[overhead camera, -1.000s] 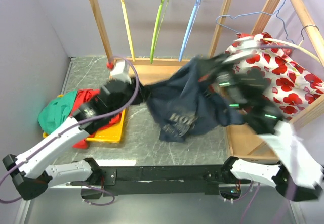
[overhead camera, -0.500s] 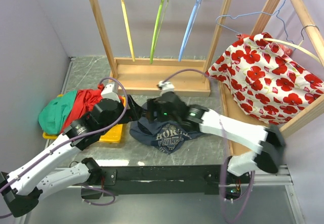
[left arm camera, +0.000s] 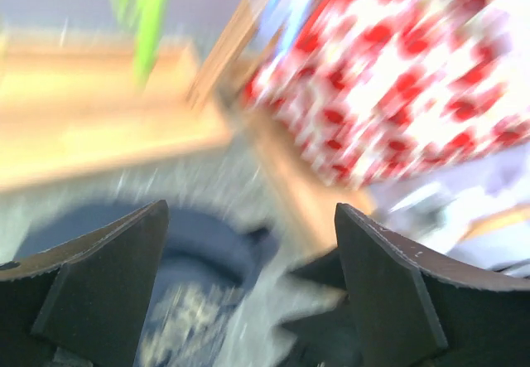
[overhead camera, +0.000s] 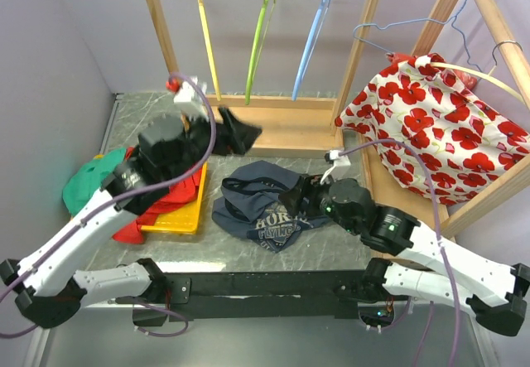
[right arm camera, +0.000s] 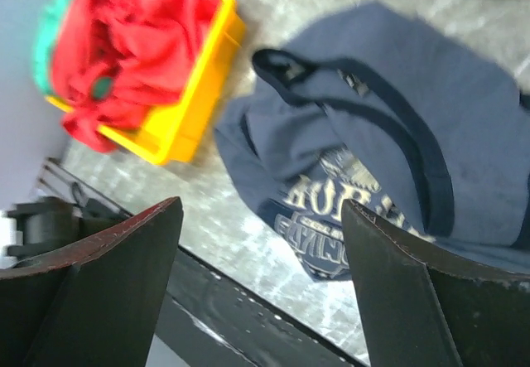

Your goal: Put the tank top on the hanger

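My left gripper will reach for the light blue hanger's near arm (overhead camera: 306,56) and grab it. The hanger's far arm will stay free to go into the tank top.
The navy tank top (overhead camera: 263,207) lies crumpled on the table in front of the wooden rack, its pale lettering facing up. The light blue hanger (overhead camera: 312,45) hangs by its hook from the rack's top bar. My left gripper (overhead camera: 244,132) is open and empty, raised above the table behind and left of the tank top. In the blurred left wrist view the tank top (left arm camera: 195,247) lies below my left gripper (left arm camera: 248,292). My right gripper (overhead camera: 295,201) is open at the tank top's right edge. In the right wrist view the tank top (right arm camera: 397,152) spreads beyond my right gripper (right arm camera: 261,292).
A lime green hanger (overhead camera: 260,44) and a yellow hanger (overhead camera: 207,48) share the rack (overhead camera: 273,127). At the left a yellow tray (overhead camera: 184,215) holds a red garment (overhead camera: 142,218) and a green garment (overhead camera: 89,186). A red-flowered white cloth (overhead camera: 431,127) hangs over a second wooden frame at the right.
Both grippers opened and let go of the tank top, which dropped onto the table. The left arm then rose toward the rack, and the right arm drew back to the right.
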